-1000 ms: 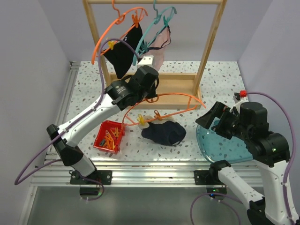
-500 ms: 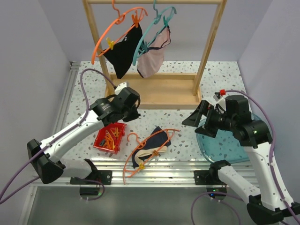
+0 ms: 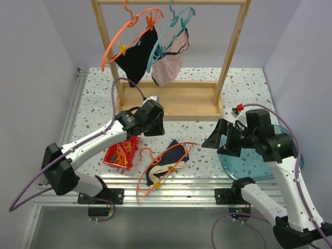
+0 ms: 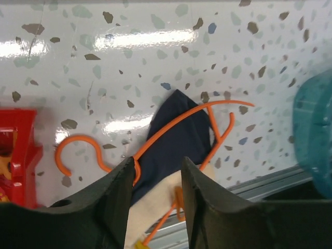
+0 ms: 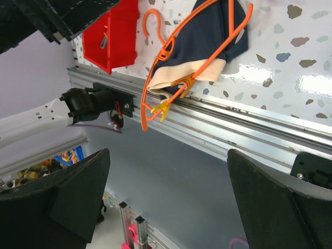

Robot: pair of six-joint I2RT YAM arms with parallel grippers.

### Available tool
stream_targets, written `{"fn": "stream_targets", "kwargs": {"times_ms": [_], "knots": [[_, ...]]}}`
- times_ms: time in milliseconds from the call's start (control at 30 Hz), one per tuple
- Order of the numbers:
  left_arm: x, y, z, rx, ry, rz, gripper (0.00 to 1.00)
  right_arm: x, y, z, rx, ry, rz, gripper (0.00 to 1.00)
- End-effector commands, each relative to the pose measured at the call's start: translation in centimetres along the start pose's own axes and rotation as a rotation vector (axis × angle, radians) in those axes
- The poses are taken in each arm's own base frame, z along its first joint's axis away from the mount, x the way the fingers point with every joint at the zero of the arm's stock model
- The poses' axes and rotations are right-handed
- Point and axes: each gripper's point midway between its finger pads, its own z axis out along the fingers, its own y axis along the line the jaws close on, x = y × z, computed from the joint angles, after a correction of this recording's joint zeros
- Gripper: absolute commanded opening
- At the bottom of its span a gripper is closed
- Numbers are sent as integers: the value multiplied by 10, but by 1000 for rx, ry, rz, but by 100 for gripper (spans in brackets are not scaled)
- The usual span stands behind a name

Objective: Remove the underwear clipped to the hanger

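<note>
My left gripper grabs the orange hanger's curved arm (image 3: 161, 155) (image 4: 149, 143) beside the hook next, since the clipped bar stays free for unclipping underwear.
The navy underwear with beige lining (image 3: 167, 157) lies on the table near the front edge, clipped to an orange hanger (image 3: 147, 182) that sticks out over the rail. It also shows in the left wrist view (image 4: 176, 137) and the right wrist view (image 5: 207, 44). My left gripper (image 3: 154, 127) is open and empty, hovering just behind it (image 4: 155, 171). My right gripper (image 3: 213, 140) is wide open and empty to its right (image 5: 167, 155). The black underwear (image 3: 136, 57) hangs on an orange hanger and the pink underwear (image 3: 168, 66) on a teal hanger, both on the rack.
A wooden rack (image 3: 233, 46) stands at the back with its base (image 3: 181, 101) on the table. A red bin (image 3: 121, 152) of clips sits left of the navy underwear. A teal tub (image 3: 249, 165) lies under the right arm. An aluminium rail (image 3: 171, 184) runs along the front.
A second ago the left gripper was up at the orange hanger by the rack base. The hanger and navy underwear now lie at the front edge. Both grippers have shifted slightly toward them.
</note>
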Motion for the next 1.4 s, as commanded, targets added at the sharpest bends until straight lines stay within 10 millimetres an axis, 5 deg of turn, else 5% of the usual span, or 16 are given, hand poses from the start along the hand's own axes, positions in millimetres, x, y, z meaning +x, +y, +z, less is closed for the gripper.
{"fn": "stream_targets", "kwargs": {"times_ms": [0, 133, 433, 800, 867, 933, 967, 1033, 1200, 1367], "knots": [[9, -2, 24, 38, 8, 208, 47, 5, -6, 2, 4, 15, -28, 99], [29, -15, 43, 137, 40, 406, 52, 8, -7, 5, -4, 30, -33, 99], [68, 5, 87, 158, 167, 634, 49, 13, -13, 9, 3, 48, -25, 99], [111, 25, 110, 176, 316, 655, 36, 17, -15, 9, 0, 36, -1, 99], [116, 21, 106, 207, 332, 640, 28, 18, -16, 9, 2, 33, 3, 99], [120, 22, 103, 207, 352, 621, 8, 19, -16, 9, -1, 34, 5, 98], [120, 23, 102, 198, 359, 611, 0, 19, -16, 10, -4, 34, 6, 98], [114, 19, 95, 176, 365, 579, 0, 19, -15, 10, -13, 36, 4, 98], [61, -16, 61, 123, 255, 429, 0, 18, -11, 12, -30, 64, -29, 97], [32, -43, 37, 118, 190, 365, 0, 21, -23, 27, 13, 148, -20, 96]]}}
